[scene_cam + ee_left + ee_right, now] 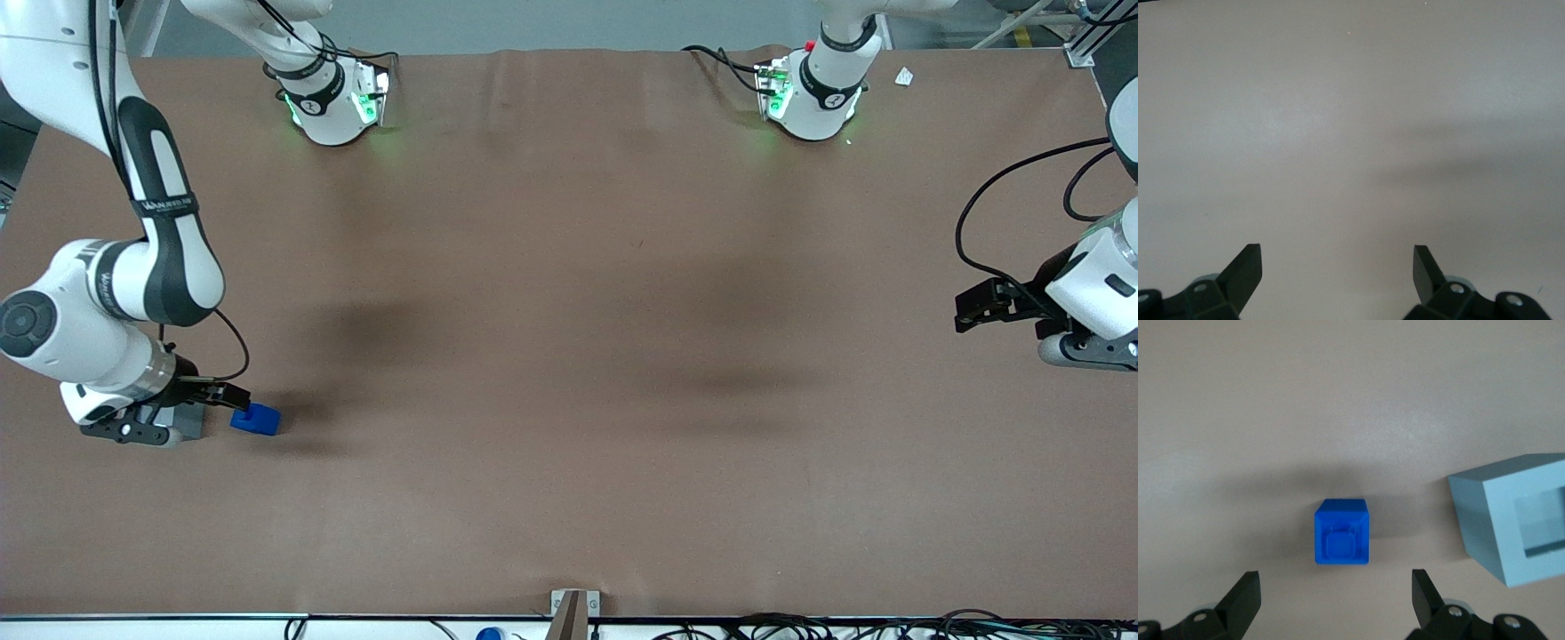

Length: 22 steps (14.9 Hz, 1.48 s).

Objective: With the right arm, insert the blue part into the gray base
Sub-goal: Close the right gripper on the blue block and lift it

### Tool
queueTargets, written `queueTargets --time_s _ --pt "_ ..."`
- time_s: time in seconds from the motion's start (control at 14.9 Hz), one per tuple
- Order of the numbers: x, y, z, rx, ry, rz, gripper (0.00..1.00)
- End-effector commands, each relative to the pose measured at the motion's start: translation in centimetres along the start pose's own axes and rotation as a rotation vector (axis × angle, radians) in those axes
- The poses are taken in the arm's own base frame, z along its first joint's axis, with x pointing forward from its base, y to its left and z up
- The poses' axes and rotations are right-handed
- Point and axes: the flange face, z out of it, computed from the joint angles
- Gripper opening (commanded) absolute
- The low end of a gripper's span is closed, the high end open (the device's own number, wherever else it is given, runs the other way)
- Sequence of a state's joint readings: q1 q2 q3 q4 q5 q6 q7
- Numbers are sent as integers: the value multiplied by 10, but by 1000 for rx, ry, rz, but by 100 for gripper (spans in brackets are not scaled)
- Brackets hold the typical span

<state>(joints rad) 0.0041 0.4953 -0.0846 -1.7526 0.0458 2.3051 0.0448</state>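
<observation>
Next, my right gripper picks up the blue part by its stubbed end to insert the blue part into the gray base.
The blue part lies on the brown table at the working arm's end, its raised stub showing on one face in the right wrist view. The light blue base stands right beside it, mostly hidden under the right arm's hand; the right wrist view shows its light blue cube with the square recess. My right gripper hovers over the blue part, lined up with it, open and empty. In the right wrist view the gripper has its jaws wide apart, the blue part just ahead of the gap, untouched.
The brown table stretches toward the parked arm's end. Both arm bases with green lights stand at the table edge farthest from the front camera. Cables and a small bracket lie along the near edge.
</observation>
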Motion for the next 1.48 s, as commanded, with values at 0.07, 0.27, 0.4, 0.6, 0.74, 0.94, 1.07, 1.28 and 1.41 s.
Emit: queueTargets --time_s 0.07,0.27,0.4,0.6,0.74,0.94,1.07,1.28,1.41 --pt "2 2 34 3 32 9 100" --pt "1 3 53 -1 34 10 100" --pt "1 4 59 -2 33 11 99" --pt "0 3 70 -3 30 14 90" --pt "-1 3 70 -4 24 15 72" --pt "-1 5 71 -4 17 18 52" --pt "0 5 69 -4 14 12 30" --pt "10 12 45 -5 -49 -12 21" --pt "18 32 8 8 -101 -116 8"
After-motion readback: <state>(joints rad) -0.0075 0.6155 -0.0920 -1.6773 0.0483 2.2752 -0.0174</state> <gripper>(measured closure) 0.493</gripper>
